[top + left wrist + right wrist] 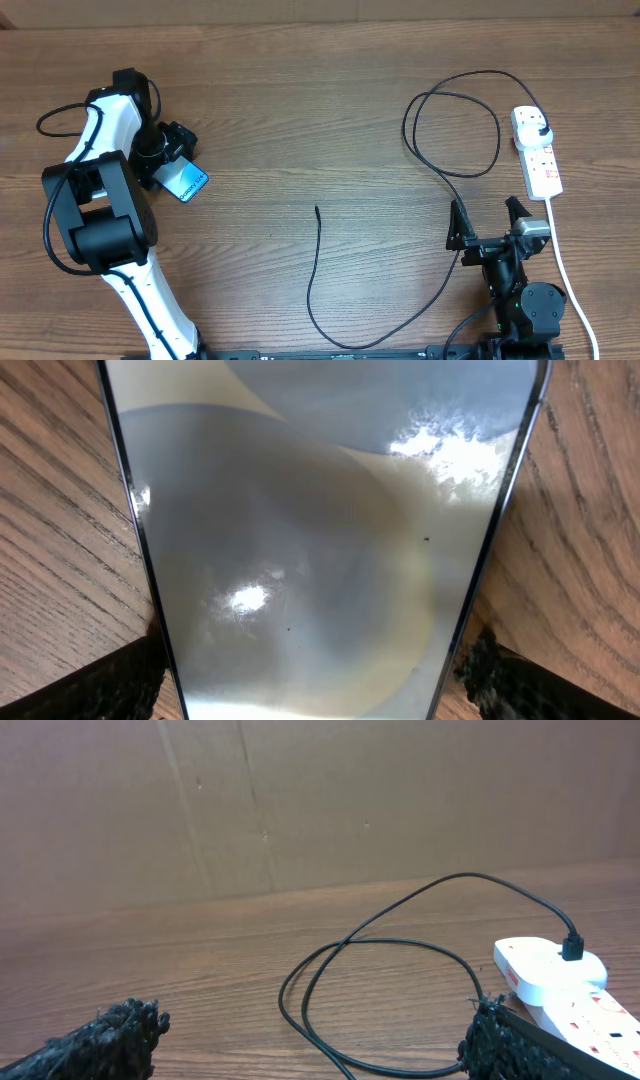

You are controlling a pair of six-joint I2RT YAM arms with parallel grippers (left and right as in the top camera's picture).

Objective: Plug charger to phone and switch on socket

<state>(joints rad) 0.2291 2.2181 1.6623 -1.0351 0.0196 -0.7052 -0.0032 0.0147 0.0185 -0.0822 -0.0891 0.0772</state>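
Note:
The phone would be caught if my left gripper closed now, so it needs to close. My fingers are down beside both long edges of the phone [186, 183] [316, 668].
The phone [186, 183], blue-cyan, lies flat on the wooden table at the left. It fills the left wrist view [310, 530], its screen glaring. My left gripper [172, 160] is open and straddles the phone's near end, a black finger [90, 685] just outside each long edge. The charger [455, 185] is a thin black cable. Its plug [541, 132] sits in the white socket [540, 165] at the right. It loops, then trails to a free end [317, 210] mid-table. My right gripper [488, 226] stands open by the cable, just left of the socket [550, 978].
The socket's thicker white cord [570, 280] runs down the right side to the front edge. A brown cardboard wall [300, 800] stands behind the table. The left arm's own black cables [60, 120] hang beside its white body.

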